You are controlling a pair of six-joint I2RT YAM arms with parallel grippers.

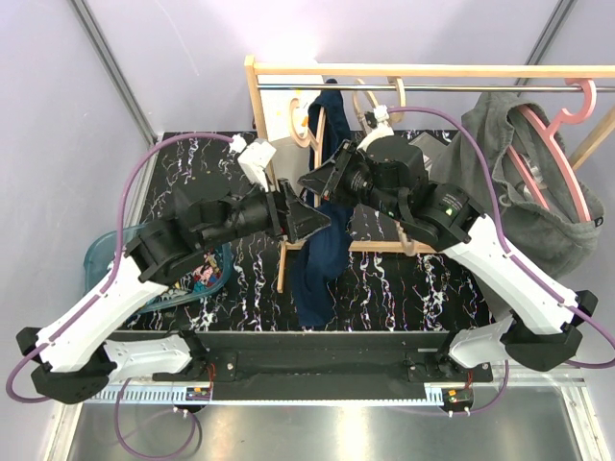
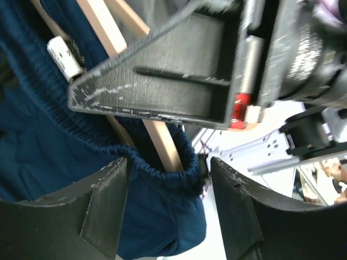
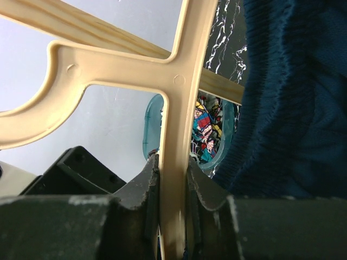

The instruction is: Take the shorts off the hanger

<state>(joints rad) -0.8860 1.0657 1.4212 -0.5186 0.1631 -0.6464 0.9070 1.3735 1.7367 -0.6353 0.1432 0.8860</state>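
The waistband's end (image 2: 181, 182) is between my open fingers, level with the waistband's elastic edge, so it is time for my left gripper to close on it now.
The navy blue shorts (image 1: 322, 259) are on a cream hanger (image 3: 179, 81) held by my right gripper, off the wooden rack, their legs reaching down to the table. My right gripper (image 1: 312, 182) is shut on the hanger's upright bar (image 3: 173, 168). My left gripper (image 1: 312, 223) is open, with its jaws on either side of the navy elastic waistband (image 2: 162, 173), not pinching it. The navy cloth also fills the right of the right wrist view (image 3: 293, 97). The dark grey shorts (image 1: 509, 163) hang on a pink hanger (image 1: 557, 163) at the right. The cartoon-print shorts (image 1: 204, 279) lie in a bin.
A wooden clothes rack (image 1: 404, 70) with a metal rail stands across the back of the black marbled table (image 1: 384, 288). A teal bin (image 1: 101, 254) sits at the left table edge and also shows in the right wrist view (image 3: 150, 116). Both arms crowd the middle.
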